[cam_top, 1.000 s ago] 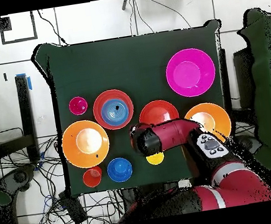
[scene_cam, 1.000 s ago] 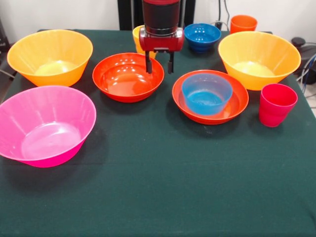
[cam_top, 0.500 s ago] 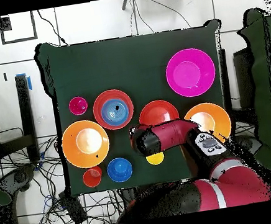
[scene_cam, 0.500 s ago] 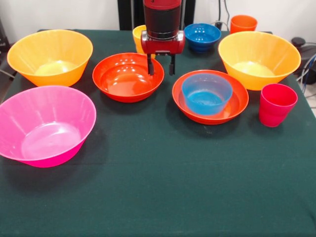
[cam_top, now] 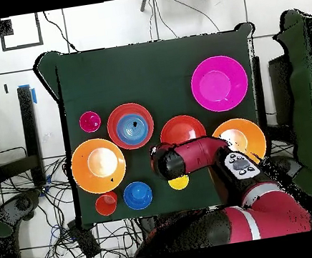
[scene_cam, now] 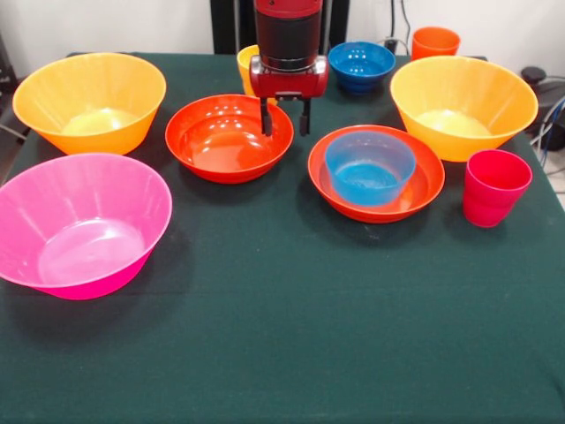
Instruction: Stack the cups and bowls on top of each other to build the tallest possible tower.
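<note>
My gripper grabs the red-orange bowl by its rim [scene_cam: 281, 115] next, to add it onto the nested blue bowl [scene_cam: 369, 168].
My gripper [scene_cam: 284, 118] hangs open and empty over the right rim of a shallow red-orange bowl [scene_cam: 228, 137], its fingers [scene_cam: 266, 117] just above the rim. A yellow cup [scene_cam: 246, 60] stands right behind it. A small blue bowl [scene_cam: 369, 168] sits nested in the second red-orange bowl [scene_cam: 415, 190]; nothing else is stacked. Large orange-yellow bowls stand far left [scene_cam: 88, 102] and far right [scene_cam: 463, 104]. A pink bowl [scene_cam: 81, 223] sits front left. The red-pink cup [scene_cam: 495, 187] is at the right edge. From overhead, the gripper [cam_top: 167, 162] covers the lower-left rim of the red-orange bowl [cam_top: 182, 128].
At the far edge stand another blue bowl [scene_cam: 362, 65] and an orange cup [scene_cam: 435, 41]. Dark green cloth [scene_cam: 291, 336] covers the table. In the overhead view the arm [cam_top: 213, 153] crosses part of an orange-yellow bowl [cam_top: 245, 133].
The gripper has shifted only slightly sideways and stays open above the red-orange bowl's rim. No bowl or cup has moved.
</note>
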